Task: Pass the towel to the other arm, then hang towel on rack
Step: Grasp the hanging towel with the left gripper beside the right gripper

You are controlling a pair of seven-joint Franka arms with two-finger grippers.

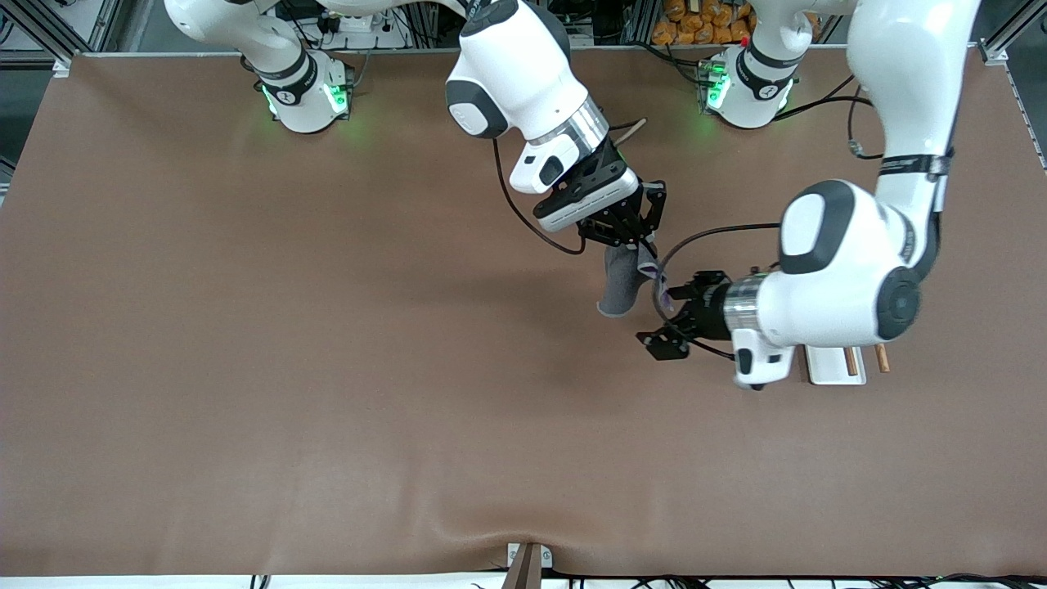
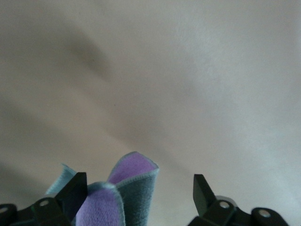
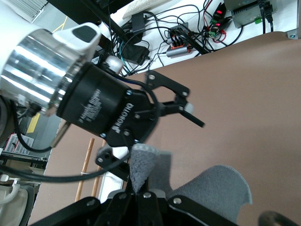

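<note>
My left gripper grabs the towel by its folded purple end (image 1: 664, 296) next. Then my left gripper hangs the towel on the rack (image 1: 834, 364).
The towel (image 1: 619, 286), dark grey with a purple face, hangs above the middle of the table from my right gripper (image 1: 628, 244), which is shut on its top edge. In the right wrist view the grey cloth (image 3: 221, 188) bunches up between that gripper's (image 3: 141, 190) closed fingers. My left gripper (image 1: 667, 317) is open beside the hanging towel, level with its lower part. In the left wrist view the folded cloth (image 2: 136, 186) sits between the spread fingers of the left gripper (image 2: 139, 197), close to one finger (image 2: 77, 188) and apart from the other. The rack (image 1: 834, 364) stands under the left arm, mostly hidden.
The rack's white base and two brown rods (image 3: 87, 165) also show in the right wrist view, past my left gripper (image 3: 155, 136). A thin wooden stick (image 1: 631, 129) pokes out near the right arm's wrist. Brown table covering (image 1: 286, 368) spreads around.
</note>
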